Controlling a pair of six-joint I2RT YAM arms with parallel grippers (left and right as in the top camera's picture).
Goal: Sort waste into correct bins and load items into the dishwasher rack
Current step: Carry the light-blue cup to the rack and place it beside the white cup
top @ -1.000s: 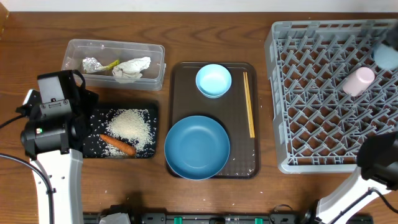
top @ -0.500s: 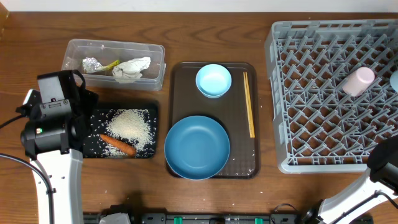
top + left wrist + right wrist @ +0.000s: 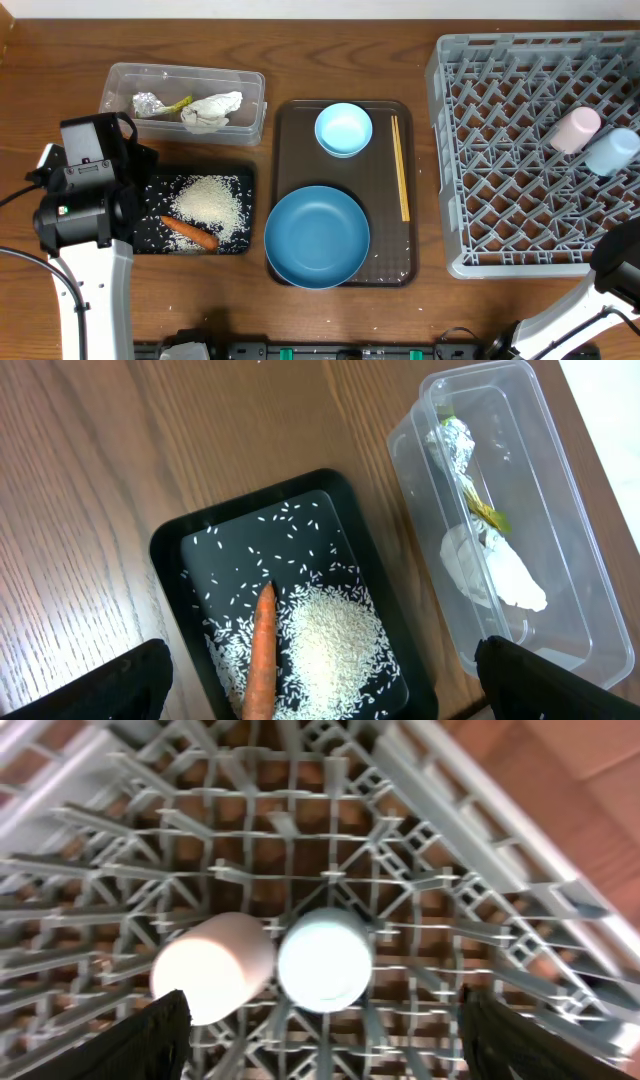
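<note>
The right gripper pinches one edge of the bowl's rim next, to stand the small bowl (image 3: pixel 343 130) tilted in the dishwasher rack.
The light-blue cup (image 3: pixel 611 152) stands upside down in the grey dishwasher rack (image 3: pixel 520 150), beside the white cup (image 3: pixel 577 130). My right gripper (image 3: pixel 325 1050) hovers open over both cups, holding nothing. My left gripper (image 3: pixel 320 695) is open above the black tray (image 3: pixel 170 550), where rice (image 3: pixel 340 640) and the carrot (image 3: pixel 263 650) lie. The clear tub (image 3: pixel 250 90) holds the foil ball (image 3: pixel 147 102), wrapper (image 3: pixel 178 103) and tissue (image 3: pixel 212 110). Blue plate (image 3: pixel 317 237), small bowl (image 3: pixel 343 130) and chopsticks (image 3: pixel 400 180) rest on the brown tray.
The brown serving tray (image 3: pixel 390 255) sits mid-table between the black tray and the rack. My left arm (image 3: pixel 85 190) stands at the table's left edge. The right arm's base (image 3: pixel 615 270) is at the rack's front right corner.
The light-blue cup came down from the far right edge into the rack beside the white cup. My right gripper opened and let it go. The left arm has not moved.
</note>
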